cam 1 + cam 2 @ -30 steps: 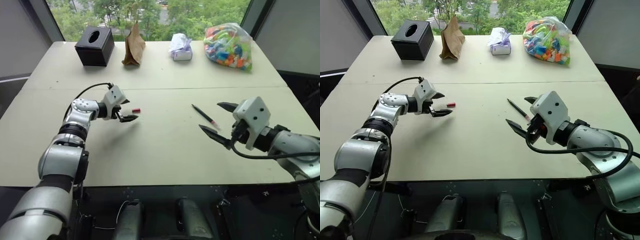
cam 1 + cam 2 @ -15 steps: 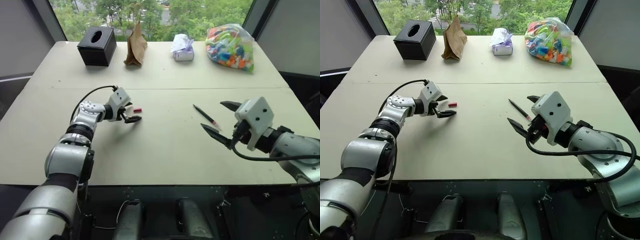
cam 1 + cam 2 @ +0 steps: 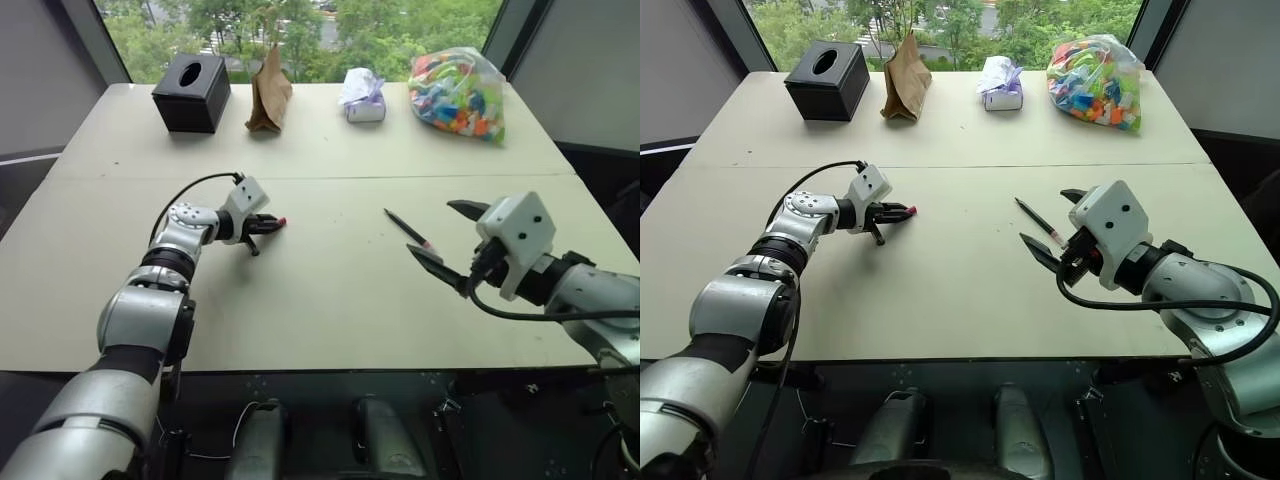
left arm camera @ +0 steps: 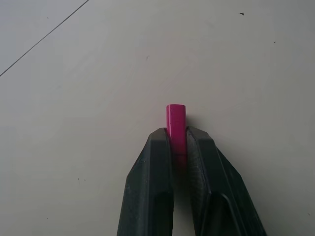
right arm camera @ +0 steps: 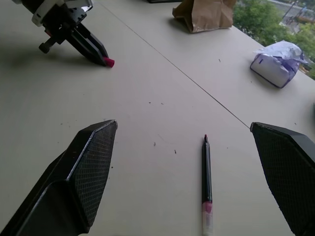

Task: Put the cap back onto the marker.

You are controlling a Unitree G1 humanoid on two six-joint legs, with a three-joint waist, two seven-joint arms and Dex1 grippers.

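I should next grab the thin black marker with my right gripper by its black body [image 3: 408, 229], well behind the tip, because the marker's pink inked tip [image 3: 386, 210] is bare.
The tiny red cap [image 4: 176, 123] lies on the pale table [image 3: 330, 300] at centre left, and my left gripper [image 3: 272, 224] is shut on it, its red end poking out past the black fingertips [image 4: 157, 147]. The right wrist view also catches that gripper with the cap [image 5: 109, 62] low against the tabletop. The thin black marker [image 3: 408, 229] lies flat at centre right, its reddish-pink section towards me. My right gripper [image 3: 437, 230] hovers open just beyond the marker's near end, with nothing between its fingers [image 5: 93, 157].
Along the far edge stand a black tissue box [image 3: 190, 92], a brown paper bag [image 3: 268, 92], a white crumpled packet [image 3: 362, 95] and a clear bag of colourful pieces [image 3: 456, 92]. A seam [image 3: 400, 178] crosses the table behind both grippers.
My left gripper slid right to the cap and closed its fingers on it. The right gripper has drifted slightly right, and the marker has stayed in place.
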